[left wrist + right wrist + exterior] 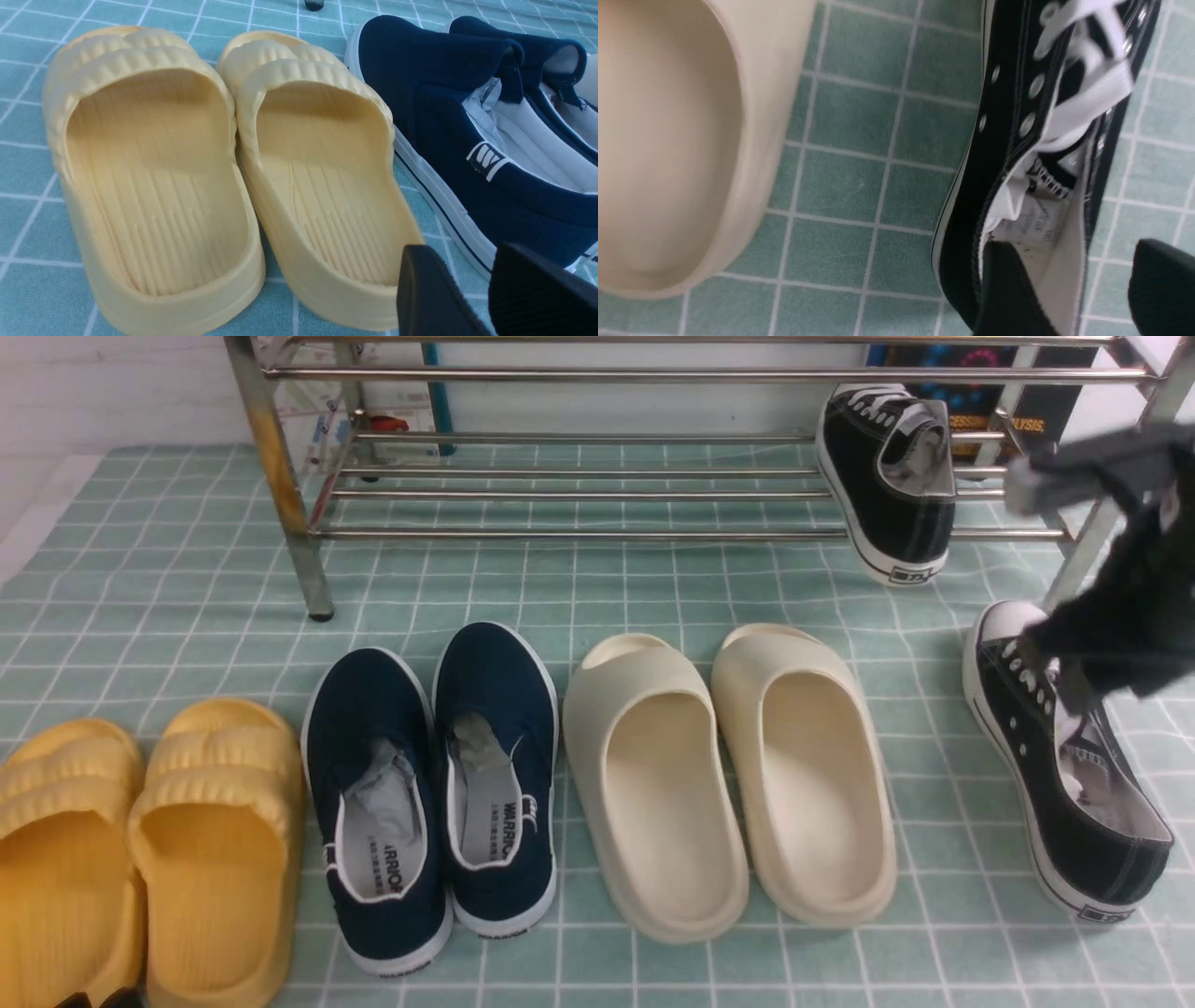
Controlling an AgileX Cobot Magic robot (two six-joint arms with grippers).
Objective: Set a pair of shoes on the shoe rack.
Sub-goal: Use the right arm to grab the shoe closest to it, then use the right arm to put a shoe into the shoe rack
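Note:
The right gripper grabs the black sneaker on the cloth by its collar's side [1106, 752] next. Then it pairs the sneaker with its mate on the shoe rack.
One black sneaker [887, 476] rests tilted on the low bars at the right end of the chrome shoe rack [560, 375], heel toward me. The other black sneaker [1111, 840] lies on the checked cloth at the far right, toe pointing at the rack. My right gripper [1064, 686] hangs over this shoe's opening. In the right wrist view the right gripper [1078, 247] is open: one finger is inside the sneaker [1004, 140] over the grey lining, and the other is outside above the cloth, with the shoe's side wall between them. My left gripper [460, 252] is slightly open and holds nothing.
On the cloth in a row stand yellow slides [140, 840], navy slip-ons [439, 784] and cream slides [728, 775]. The rack's front left leg [289, 504] stands behind them. Its right leg [1083, 551] is close to my right arm. Boxes [980, 392] lean behind the rack.

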